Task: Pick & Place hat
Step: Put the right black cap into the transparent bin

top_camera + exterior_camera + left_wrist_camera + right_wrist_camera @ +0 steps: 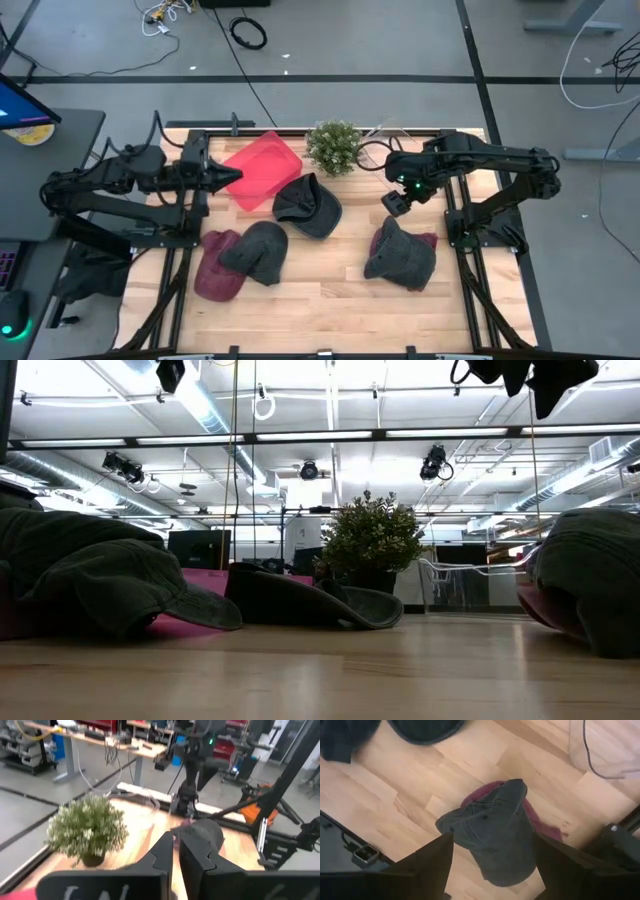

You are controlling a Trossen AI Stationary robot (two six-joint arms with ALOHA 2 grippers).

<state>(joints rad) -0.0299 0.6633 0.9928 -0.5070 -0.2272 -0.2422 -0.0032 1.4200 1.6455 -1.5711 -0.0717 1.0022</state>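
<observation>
The robot's right gripper should next grab the grey cap by its top (398, 245), so that it can put the cap in the clear plastic bin (405, 150).
Several caps lie on the wooden table. A dark grey cap (308, 206) rests beside the red tray (262, 170). A grey cap (256, 250) lies partly on a maroon one (214, 268). Another grey cap (400, 254) (495, 835) lies on a maroon cap (428, 243) (545, 827). My right gripper (398, 203) (492, 857) hangs open above this grey cap, its fingers on either side of the cap in the right wrist view and touching nothing. My left gripper (232, 175) (175, 856) is shut and held level over the red tray's left edge, pointing toward the table's right.
A small potted plant (333, 147) (370, 542) stands at the far edge, between the two grippers. A clear plastic piece with a cable (605, 745) lies near the right arm's base. Bare wood (330, 285) runs along the near edge. Arm frames flank both sides.
</observation>
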